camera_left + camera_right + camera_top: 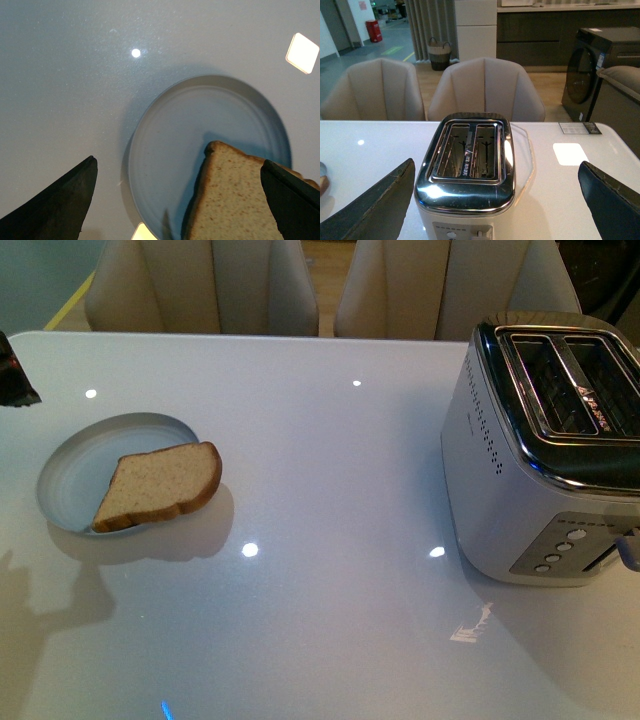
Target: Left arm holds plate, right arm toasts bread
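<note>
Next, my left gripper picks up the plate by its bare rim (46, 475) and holds it while the bread (160, 485) gets toasted.
A pale blue-grey plate (80, 455) lies on the white table at the left. A slice of brown bread (160, 485) lies on it, its rounded end over the plate's right rim. In the left wrist view my open left gripper (182, 200) hovers above the plate (175, 135) and bread (235, 195), fingers (65, 205) wide apart. Only a dark bit of the left arm (15, 380) shows in the front view. My open right gripper (495, 205) is on the near side of a silver two-slot toaster (467, 165), facing it, at the right in the front view (545, 460). Both slots are empty.
Two beige chairs (320, 285) stand behind the table's far edge. The toaster's buttons and lever (560, 550) face the near side. In the right wrist view, a small card (580, 128) lies on the table behind the toaster.
</note>
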You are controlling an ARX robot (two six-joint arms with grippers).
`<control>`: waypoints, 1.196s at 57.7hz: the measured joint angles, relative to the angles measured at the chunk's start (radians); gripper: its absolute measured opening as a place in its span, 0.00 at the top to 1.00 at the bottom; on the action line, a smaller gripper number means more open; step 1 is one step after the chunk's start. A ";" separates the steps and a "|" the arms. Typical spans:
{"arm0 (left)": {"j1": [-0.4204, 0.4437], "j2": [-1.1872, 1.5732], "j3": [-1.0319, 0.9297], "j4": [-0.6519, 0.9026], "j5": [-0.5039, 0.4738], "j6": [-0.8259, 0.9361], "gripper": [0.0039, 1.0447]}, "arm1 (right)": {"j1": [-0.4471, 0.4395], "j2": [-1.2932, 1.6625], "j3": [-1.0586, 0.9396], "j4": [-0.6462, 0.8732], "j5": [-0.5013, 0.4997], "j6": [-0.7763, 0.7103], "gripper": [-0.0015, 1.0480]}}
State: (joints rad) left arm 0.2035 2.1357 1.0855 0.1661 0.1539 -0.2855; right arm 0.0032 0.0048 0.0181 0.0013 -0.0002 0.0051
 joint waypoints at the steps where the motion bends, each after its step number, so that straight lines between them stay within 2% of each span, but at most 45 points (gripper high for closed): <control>1: 0.001 0.016 0.011 -0.006 0.001 0.005 0.07 | 0.000 0.000 0.000 0.000 0.000 0.000 0.09; 27: -0.005 0.259 0.207 -0.119 0.011 0.064 0.07 | 0.000 0.000 0.000 0.000 0.000 0.000 0.09; 60: -0.009 0.390 0.348 -0.193 0.000 0.067 0.07 | 0.000 0.000 0.000 0.000 0.000 0.000 0.09; 69: -0.006 0.404 0.364 -0.193 0.002 0.068 0.29 | 0.000 0.000 0.000 0.000 0.000 0.000 0.09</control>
State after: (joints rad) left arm 0.1978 2.5401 1.4490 -0.0265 0.1555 -0.2180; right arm 0.0032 0.0048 0.0181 0.0013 0.0002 0.0051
